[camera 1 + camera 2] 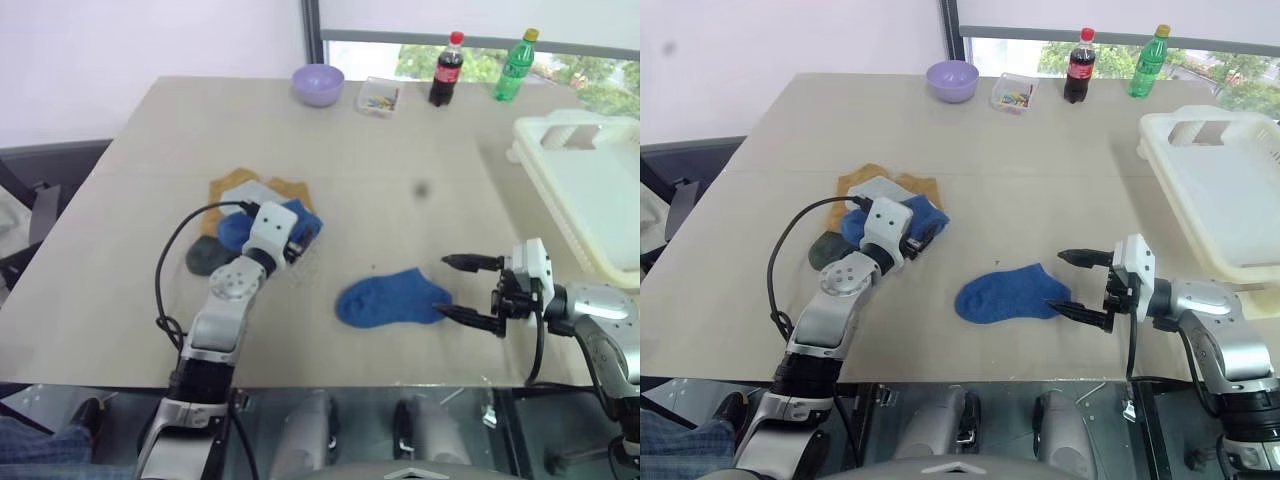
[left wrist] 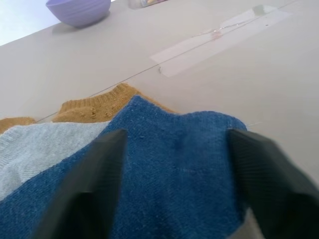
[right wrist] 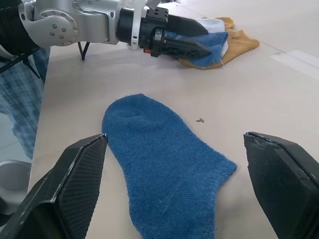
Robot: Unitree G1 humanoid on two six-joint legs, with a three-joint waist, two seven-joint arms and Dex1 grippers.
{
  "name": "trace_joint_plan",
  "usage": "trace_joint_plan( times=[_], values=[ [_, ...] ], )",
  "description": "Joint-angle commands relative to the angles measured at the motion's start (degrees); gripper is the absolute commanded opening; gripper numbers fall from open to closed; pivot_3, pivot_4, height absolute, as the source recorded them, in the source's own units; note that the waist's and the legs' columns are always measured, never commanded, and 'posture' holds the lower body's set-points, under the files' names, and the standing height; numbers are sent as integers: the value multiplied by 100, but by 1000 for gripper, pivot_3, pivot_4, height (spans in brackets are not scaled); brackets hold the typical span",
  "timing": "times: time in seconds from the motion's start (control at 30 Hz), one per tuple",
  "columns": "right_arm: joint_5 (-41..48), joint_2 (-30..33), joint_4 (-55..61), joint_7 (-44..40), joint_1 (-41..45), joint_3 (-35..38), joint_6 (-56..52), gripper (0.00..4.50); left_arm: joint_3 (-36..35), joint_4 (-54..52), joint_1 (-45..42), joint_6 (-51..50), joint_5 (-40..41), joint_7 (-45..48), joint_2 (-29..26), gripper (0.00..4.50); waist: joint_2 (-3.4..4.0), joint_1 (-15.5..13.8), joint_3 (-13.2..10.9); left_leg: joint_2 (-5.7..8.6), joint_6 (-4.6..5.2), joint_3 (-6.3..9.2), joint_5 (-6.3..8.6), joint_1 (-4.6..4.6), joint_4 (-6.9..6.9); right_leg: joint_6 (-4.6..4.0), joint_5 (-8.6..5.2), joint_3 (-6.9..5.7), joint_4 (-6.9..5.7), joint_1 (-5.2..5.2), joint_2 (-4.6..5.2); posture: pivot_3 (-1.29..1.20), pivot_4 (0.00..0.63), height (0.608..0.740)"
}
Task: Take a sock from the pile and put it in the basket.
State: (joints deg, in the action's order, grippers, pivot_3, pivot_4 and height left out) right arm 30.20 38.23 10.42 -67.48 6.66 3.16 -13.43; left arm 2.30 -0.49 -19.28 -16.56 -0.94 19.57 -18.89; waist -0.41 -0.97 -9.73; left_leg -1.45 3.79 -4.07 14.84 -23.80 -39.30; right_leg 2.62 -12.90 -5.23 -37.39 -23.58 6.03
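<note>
My right gripper should grab the sock by its cuff edge next, because the blue sock's body is lying flat on the tabletop.
The pile of mustard, light grey, dark grey and blue socks lies left of the table's middle. My left gripper lies level at the pile's right side. Its fingers are apart over a blue sock, which fills the view between them. Another blue sock lies flat by itself near the front of the table. My right gripper is open just to that sock's right, pointing at it with nothing between the fingers. The white basket stands at the table's right edge, beyond the right arm.
At the far edge stand a lilac bowl, a small clear box, a cola bottle and a green bottle. The left arm's black cable loops over the table beside the pile.
</note>
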Motion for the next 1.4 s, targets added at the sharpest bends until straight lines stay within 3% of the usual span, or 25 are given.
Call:
trace_joint_plan(
  times=[0.03, 0.33, 0.5, 0.87, 1.4],
  values=[
    [32, 8, 87, -24, -2, 72, 111, 4500, -54, -88, 10, 109, -19, -32, -34, 2117, 0, 1, 0, 0, 0, 0, 0, 0, 0, 0, 0, 0, 0, 0, 0, 0, 150, 733],
    [0, 5, 61, -45, -57, 66, 148, 4500, -65, -133, 40, 143, 11, -17, -14, 2117, 0, 0, 0, 0, 0, 0, 0, 0, 0, 0, 0, 0, 0, 0, 0, 0, 150, 733],
    [-4, -9, 63, -47, -75, 55, 155, 4500, -93, -174, 50, 174, 46, -19, -1, 628, 0, 1, 0, 0, 0, 0, 0, 0, 0, 0, 0, 0, 0, 0, 0, 0, 150, 733],
    [-9, -28, 57, -49, -143, 40, 204, 4500, -295, -379, 21, 59, 322, -38, 161, 628, 0, 1, 0, -1, 0, 0, 0, 0, 0, 0, 0, 0, 0, 0, 0, 0, 150, 733],
    [-51, -63, -17, -18, -130, 32, 273, 4500, -953, -953, -405, -948, 1582, -144, 587, 628, -6, 1, -3, 0, -1, 0, -1, 0, 0, 1, 0, 1, 0, 0, -2, 0, 150, 733]
  ],
)
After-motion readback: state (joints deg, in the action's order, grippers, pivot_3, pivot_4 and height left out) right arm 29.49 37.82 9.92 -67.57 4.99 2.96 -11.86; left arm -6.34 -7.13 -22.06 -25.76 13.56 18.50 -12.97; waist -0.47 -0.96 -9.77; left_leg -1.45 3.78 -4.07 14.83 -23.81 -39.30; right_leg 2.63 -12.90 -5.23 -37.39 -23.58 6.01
